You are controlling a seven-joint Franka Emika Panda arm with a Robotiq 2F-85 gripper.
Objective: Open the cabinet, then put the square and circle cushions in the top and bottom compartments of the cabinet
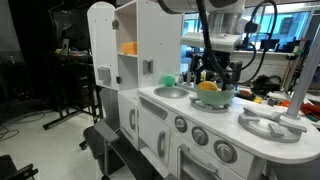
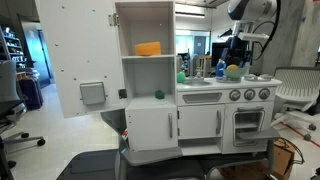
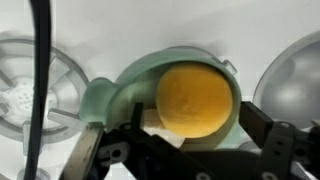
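The yellow round cushion lies between my gripper's open fingers, its sides free inside the bowl, so my gripper closes on the cushion next.
The tall white cabinet stands with its door swung wide open. The orange square cushion lies in the top compartment. A small green toy sits in the bottom compartment. The yellow round cushion rests in a pale green bowl on the counter. My gripper hangs just above it, open. Its fingers straddle the cushion and touch nothing.
A round steel sink and a toy burner grate flank the bowl. A blue bottle and a green item stand at the counter's back. An office chair sits beside the kitchen.
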